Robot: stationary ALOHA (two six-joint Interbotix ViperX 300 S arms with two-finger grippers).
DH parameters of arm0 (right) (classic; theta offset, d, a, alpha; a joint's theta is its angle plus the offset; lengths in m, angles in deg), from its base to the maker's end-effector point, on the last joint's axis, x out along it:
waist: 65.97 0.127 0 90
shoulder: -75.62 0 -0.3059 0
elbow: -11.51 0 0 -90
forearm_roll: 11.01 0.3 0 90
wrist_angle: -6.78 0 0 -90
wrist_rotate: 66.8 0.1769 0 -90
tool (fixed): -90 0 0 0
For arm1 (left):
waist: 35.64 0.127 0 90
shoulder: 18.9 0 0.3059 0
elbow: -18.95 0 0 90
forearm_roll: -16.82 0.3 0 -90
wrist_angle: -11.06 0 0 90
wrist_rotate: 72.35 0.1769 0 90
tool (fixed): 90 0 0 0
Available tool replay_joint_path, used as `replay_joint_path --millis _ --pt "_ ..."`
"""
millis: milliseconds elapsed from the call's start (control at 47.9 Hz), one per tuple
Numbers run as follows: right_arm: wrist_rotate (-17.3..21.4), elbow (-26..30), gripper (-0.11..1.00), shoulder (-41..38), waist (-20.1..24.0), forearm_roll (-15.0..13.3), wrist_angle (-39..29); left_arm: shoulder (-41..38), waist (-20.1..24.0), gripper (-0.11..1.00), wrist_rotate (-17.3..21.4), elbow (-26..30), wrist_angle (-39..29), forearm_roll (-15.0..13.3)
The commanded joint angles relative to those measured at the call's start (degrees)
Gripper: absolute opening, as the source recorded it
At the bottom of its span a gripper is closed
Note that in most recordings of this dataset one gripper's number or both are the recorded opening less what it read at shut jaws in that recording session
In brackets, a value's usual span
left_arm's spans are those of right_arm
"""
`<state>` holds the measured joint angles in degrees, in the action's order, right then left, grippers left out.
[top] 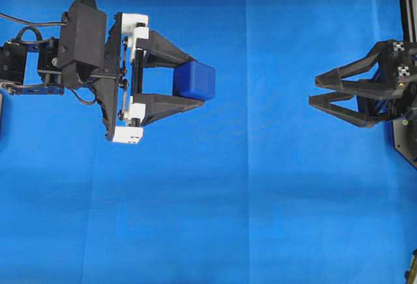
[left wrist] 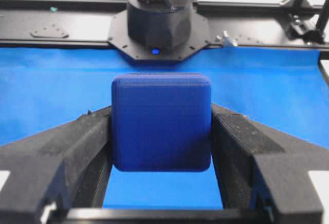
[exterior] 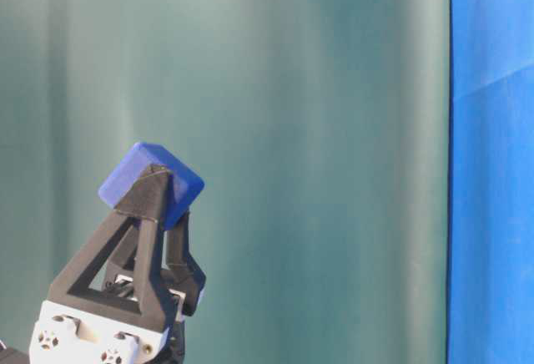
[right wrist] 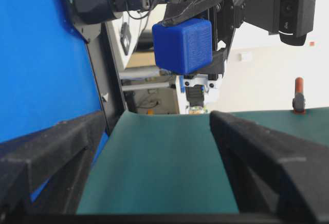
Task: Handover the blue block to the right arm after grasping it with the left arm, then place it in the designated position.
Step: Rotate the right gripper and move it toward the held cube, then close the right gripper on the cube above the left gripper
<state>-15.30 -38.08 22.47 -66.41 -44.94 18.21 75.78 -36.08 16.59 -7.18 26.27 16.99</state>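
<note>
My right gripper grabs the block's bare sides between my left gripper's fingers next. Those fingers already cover two opposite sides of the blue block (top: 195,80).
The blue block (top: 195,80) is a dark-blue rounded cube pinched between the two black fingers of my left gripper (top: 199,80), the one with white brackets. The left wrist view shows the block (left wrist: 161,121) filling the gap between the fingers, with blue cloth visible below it. At table level the block (exterior: 150,182) sits at the fingertips, held up off the cloth. My right gripper (top: 314,90), all black, stands open at the far right, pointing toward the block across a wide gap. Its wrist view shows the block (right wrist: 183,44) ahead, with nothing between its own fingers (right wrist: 77,136).
Blue cloth (top: 215,199) covers the table. A black frame rail (top: 407,4) runs along the right edge. The right arm's black base (left wrist: 159,23) stands behind the block in the left wrist view. A green backdrop (exterior: 317,130) hangs behind the table.
</note>
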Motion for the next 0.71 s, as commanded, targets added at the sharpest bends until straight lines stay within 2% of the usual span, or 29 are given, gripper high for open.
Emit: replay_joint_path --millis 0,313,690 --pt "0.09 1.58 0.96 -0.18 0.09 0.0 0.44 0.7 -0.18 0.49 -0.09 1.14 0.7 -0.09" --pt "0.09 4.57 0.96 -4.92 0.0 0.0 0.53 0.7 -0.18 0.49 -0.09 1.23 0.7 0.0" --pt "0.09 14.06 0.96 -16.88 -1.32 0.0 0.53 0.7 -0.18 0.49 -0.09 1.14 0.62 -0.09"
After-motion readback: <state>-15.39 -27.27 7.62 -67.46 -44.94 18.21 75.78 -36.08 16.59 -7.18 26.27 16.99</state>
